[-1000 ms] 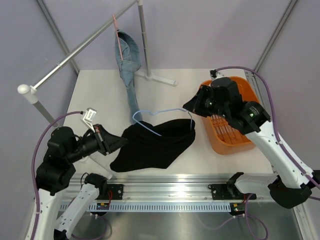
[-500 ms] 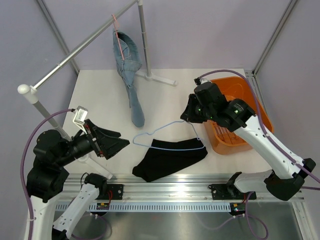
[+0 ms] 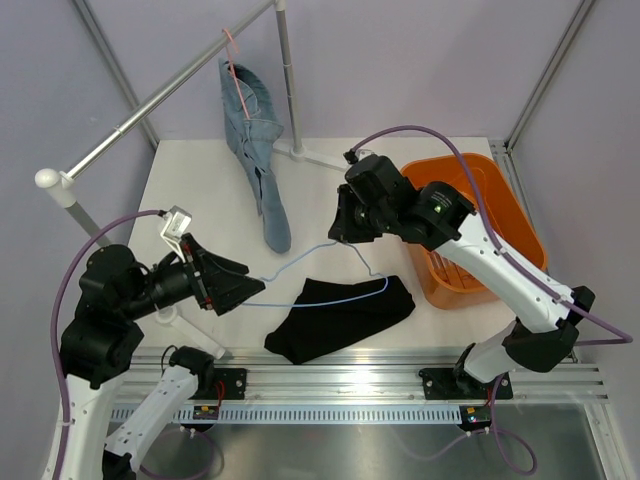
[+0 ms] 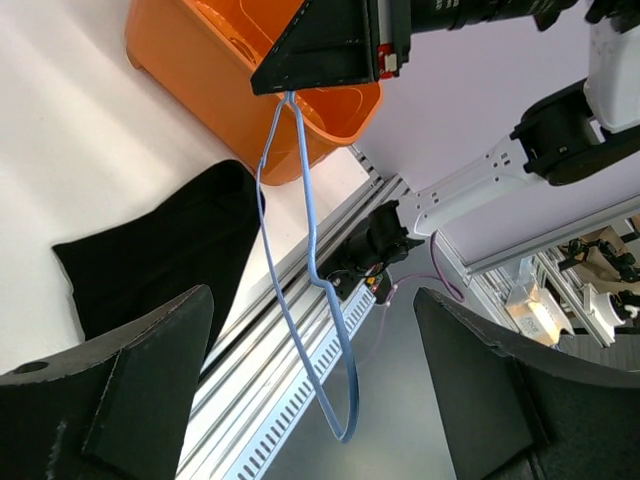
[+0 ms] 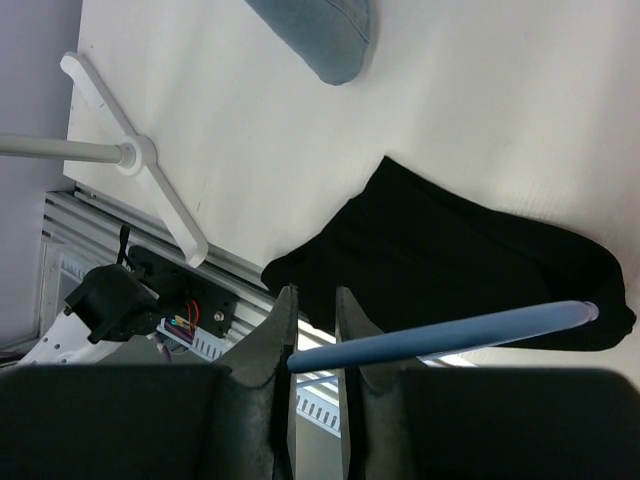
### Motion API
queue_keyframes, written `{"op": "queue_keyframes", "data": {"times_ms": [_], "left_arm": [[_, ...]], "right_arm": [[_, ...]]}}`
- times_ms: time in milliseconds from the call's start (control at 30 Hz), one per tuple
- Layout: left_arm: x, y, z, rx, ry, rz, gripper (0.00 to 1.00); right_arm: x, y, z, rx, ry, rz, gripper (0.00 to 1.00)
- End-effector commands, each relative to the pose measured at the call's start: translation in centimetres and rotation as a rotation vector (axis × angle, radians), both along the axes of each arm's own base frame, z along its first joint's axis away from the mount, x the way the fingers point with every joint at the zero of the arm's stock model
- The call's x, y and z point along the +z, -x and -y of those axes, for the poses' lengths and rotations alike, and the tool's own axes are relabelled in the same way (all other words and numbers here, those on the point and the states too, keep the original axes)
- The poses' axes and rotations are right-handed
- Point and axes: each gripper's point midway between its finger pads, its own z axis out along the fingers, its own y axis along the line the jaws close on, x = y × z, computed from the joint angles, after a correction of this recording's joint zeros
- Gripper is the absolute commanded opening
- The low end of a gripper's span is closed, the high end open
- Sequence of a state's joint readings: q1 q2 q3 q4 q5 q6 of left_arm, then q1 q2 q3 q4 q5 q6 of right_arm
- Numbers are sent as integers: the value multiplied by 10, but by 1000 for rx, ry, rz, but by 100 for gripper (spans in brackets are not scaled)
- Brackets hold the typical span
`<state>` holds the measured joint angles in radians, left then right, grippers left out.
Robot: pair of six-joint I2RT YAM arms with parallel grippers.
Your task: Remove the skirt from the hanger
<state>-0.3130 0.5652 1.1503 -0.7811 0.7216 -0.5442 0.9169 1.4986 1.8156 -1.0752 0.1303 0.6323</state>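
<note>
Next, my left gripper grabs the blue hanger's far loop (image 3: 252, 297) (image 4: 342, 407), leaving the hanger's hook free to hang.
The black skirt (image 3: 340, 318) lies crumpled on the table near the front edge, also seen in the left wrist view (image 4: 150, 260) and the right wrist view (image 5: 470, 270). A thin blue hanger (image 3: 300, 252) hangs in the air above it and looks free of the cloth. My right gripper (image 3: 338, 232) is shut on the hanger's hook end (image 5: 440, 335), its fingertips (image 5: 285, 300) pinching the wire. My left gripper (image 3: 238, 285) stands wide open. The hanger's far loop (image 4: 345, 425) dangles between its fingers (image 4: 110, 400) without touching them.
An orange basket (image 3: 505, 210) stands at the right, seen from the left wrist too (image 4: 230, 60). A blue denim garment (image 3: 255, 150) hangs from the clothes rack (image 3: 150, 100), whose foot (image 3: 320, 158) rests on the table's back.
My left gripper let go of the skirt and opened wide. The skirt slid off the hanger onto the table. My right arm carried the bare hanger leftward.
</note>
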Motion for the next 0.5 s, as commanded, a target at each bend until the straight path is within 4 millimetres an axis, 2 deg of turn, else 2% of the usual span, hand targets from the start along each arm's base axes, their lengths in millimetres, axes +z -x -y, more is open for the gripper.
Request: {"op": "queue_keyframes", "data": {"times_ms": [0,300,467], "left_arm": [[5,6,1,-33,-9,53,84],[-8,7,-2,-24,-52,31,80],[-13,10,-3,-32,-67,28,75]], "right_arm": [[13,0,-6,10,2,24,0],[17,6,-27,55,5,16,0],[17,6,-28,62,12,14,0]]}}
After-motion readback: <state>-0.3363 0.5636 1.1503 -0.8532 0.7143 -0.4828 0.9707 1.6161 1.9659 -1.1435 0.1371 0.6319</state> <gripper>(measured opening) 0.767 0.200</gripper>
